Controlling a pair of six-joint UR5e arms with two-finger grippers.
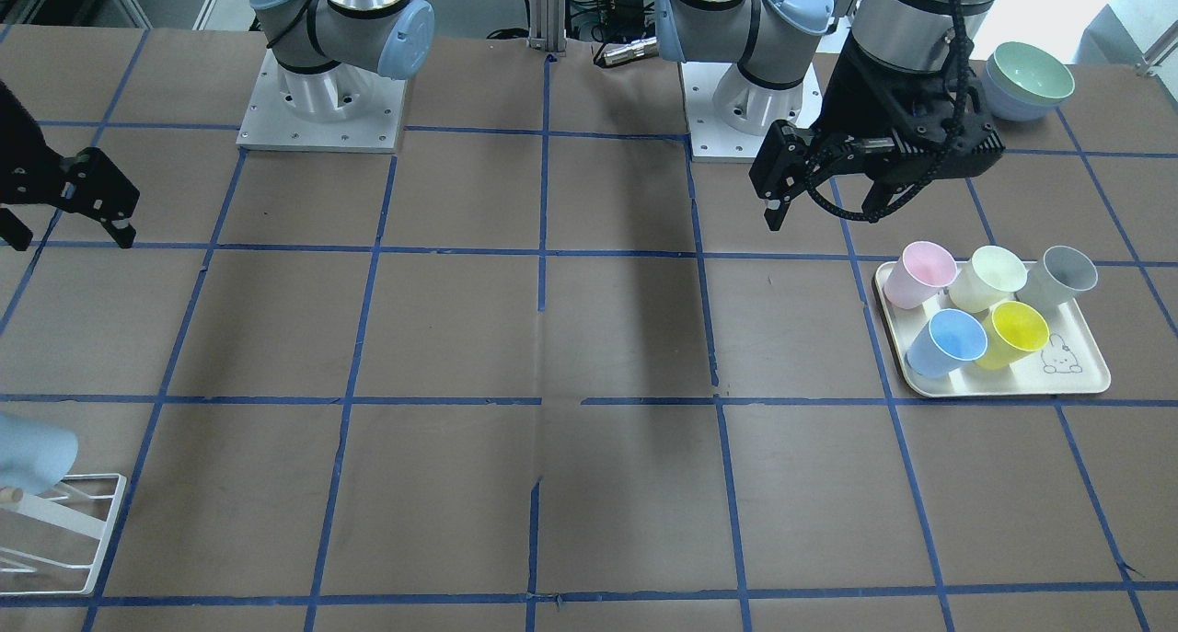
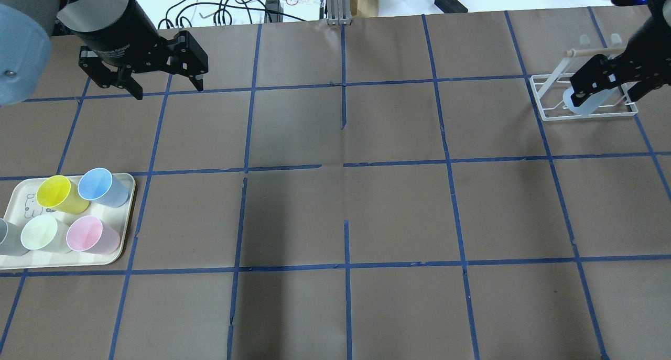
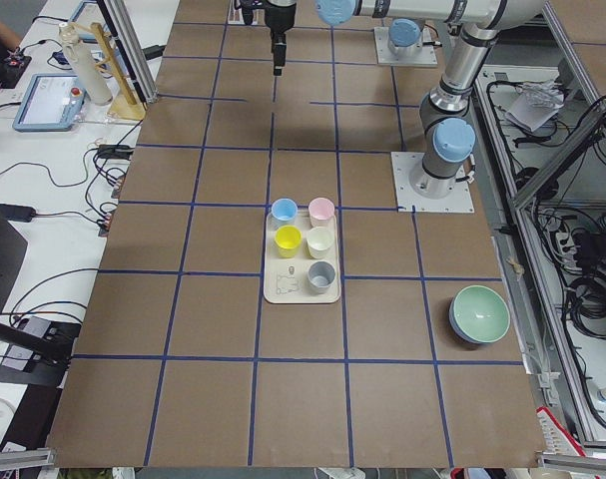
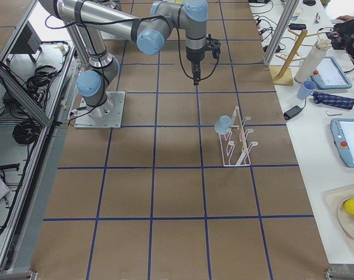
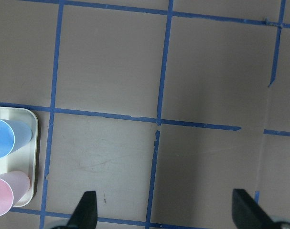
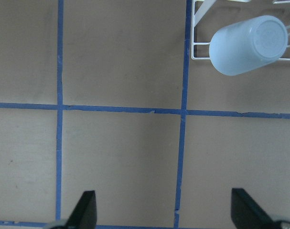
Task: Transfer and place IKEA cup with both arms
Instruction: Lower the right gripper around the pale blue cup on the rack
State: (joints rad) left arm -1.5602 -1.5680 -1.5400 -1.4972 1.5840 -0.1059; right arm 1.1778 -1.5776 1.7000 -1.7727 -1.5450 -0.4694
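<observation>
My right gripper will grab the IKEA cup next by its bottom end (image 6: 265, 42), so that the IKEA cup's open end (image 6: 220, 50) stays free for the handover.
The pale icy-blue IKEA cup (image 6: 250, 45) hangs tilted, bottom outward, on a peg of the white wire rack (image 2: 545, 113). It also shows in the overhead view (image 2: 584, 102) and the right side view (image 4: 223, 123). My right gripper (image 2: 608, 90) is open and empty, up in the air just above and beside the cup, not touching it. My left gripper (image 2: 169, 90) is open and empty, high over the table beyond the tray (image 2: 128, 213).
The cream tray holds a sky-blue cup (image 2: 99, 187), a yellow cup (image 2: 57, 192), a pink cup (image 2: 89, 234), a pale green cup (image 2: 42, 233) and a grey cup (image 2: 8, 237). A green bowl stacked in another (image 1: 1031, 75) stands near the left arm's base.
</observation>
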